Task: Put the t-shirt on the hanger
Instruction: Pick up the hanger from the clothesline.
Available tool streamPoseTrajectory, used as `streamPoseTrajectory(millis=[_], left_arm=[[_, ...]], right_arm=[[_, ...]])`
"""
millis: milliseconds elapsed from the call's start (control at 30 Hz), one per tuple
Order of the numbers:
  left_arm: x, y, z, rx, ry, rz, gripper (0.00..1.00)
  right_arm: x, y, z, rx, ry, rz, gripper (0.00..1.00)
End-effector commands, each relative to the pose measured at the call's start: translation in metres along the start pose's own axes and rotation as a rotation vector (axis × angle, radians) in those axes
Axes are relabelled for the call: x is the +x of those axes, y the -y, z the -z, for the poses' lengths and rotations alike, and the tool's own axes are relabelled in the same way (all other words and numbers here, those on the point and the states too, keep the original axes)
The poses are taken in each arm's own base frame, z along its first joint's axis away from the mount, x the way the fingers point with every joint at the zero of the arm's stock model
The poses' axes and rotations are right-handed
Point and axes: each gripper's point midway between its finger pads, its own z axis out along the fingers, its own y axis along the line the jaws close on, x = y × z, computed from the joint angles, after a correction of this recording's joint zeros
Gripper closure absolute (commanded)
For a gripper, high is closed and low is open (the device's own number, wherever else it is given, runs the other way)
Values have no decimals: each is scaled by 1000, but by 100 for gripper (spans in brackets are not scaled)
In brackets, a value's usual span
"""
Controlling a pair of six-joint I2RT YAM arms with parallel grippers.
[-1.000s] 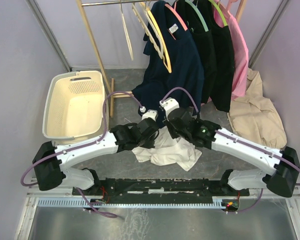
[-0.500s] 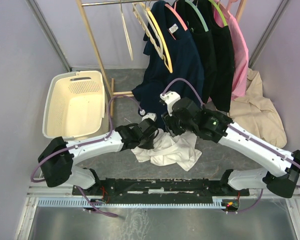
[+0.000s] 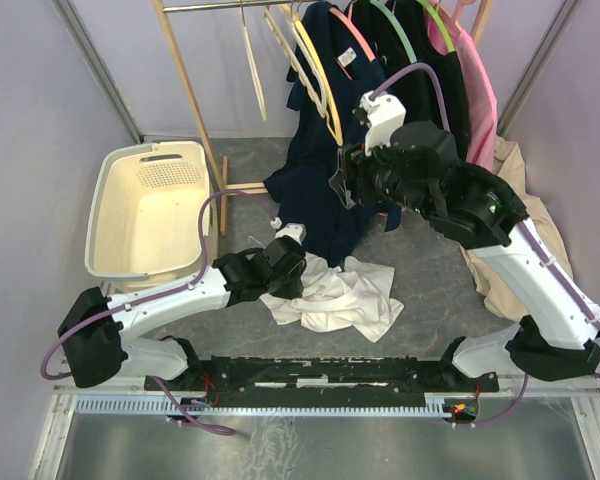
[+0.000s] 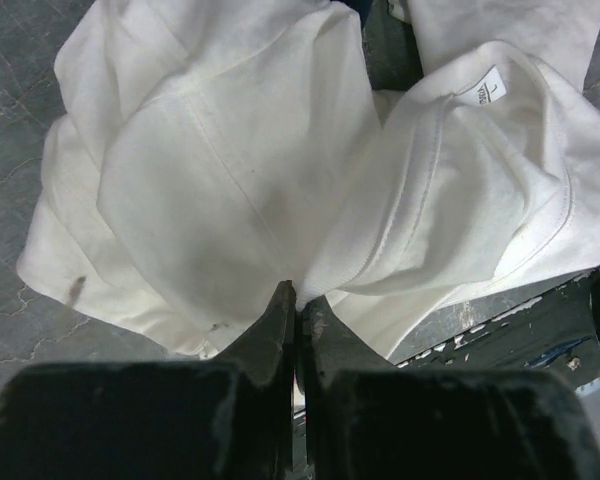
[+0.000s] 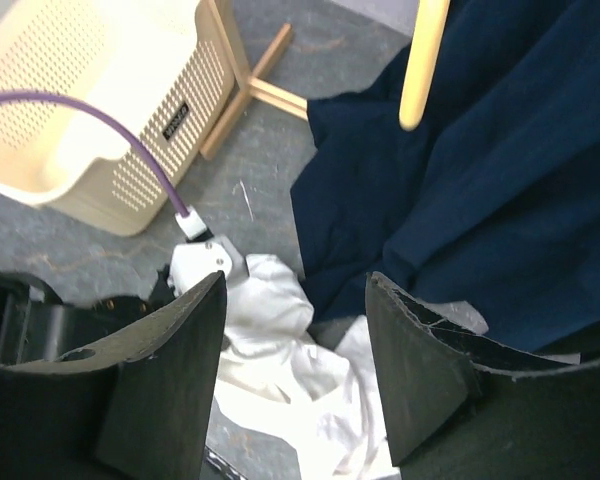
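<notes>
The right gripper grabs the yellow hanger by its near tip (image 3: pixel 338 138) next. The hanger's far end stays free to slip into the t-shirt (image 3: pixel 335 300).
The white t-shirt (image 3: pixel 335 300) lies crumpled on the grey floor in front of the arms. My left gripper (image 3: pixel 282 268) is low at its left edge, shut on a fold of the t-shirt (image 4: pixel 230 150), with the cloth pinched at the fingertips of the left gripper (image 4: pixel 298 298). My right gripper (image 3: pixel 340 183) is raised well above the t-shirt, open and empty, against the hanging navy shirt (image 3: pixel 355 140). The yellow hanger (image 3: pixel 323 95) hangs on the rail just up and left of it. In the right wrist view the hanger's tip (image 5: pixel 423 60) shows above the right gripper (image 5: pixel 295 285), with the t-shirt (image 5: pixel 280 345) far below.
A cream laundry basket (image 3: pixel 102 200) stands at the left beside the wooden rack post (image 3: pixel 185 80). Cream hangers (image 3: pixel 252 70), black garments (image 3: pixel 430 110) and a pink one (image 3: pixel 478 95) hang on the rail. A beige garment (image 3: pixel 510 235) lies at the right.
My right gripper has opened and lifted off the t-shirt, rising toward the navy shirt and the yellow hanger. The left gripper stays shut on the t-shirt, shifted slightly left.
</notes>
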Motion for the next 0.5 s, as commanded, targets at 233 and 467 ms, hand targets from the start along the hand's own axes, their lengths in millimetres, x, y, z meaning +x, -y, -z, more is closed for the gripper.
streamPoseTrajectory(millis=[233, 467], left_arm=[[-6, -2, 14, 21, 37, -35, 97], [-7, -1, 14, 28, 39, -37, 97]], right_arm=[[-70, 31, -24, 129, 162, -8, 35], [-83, 57, -57, 137, 189, -25, 40]])
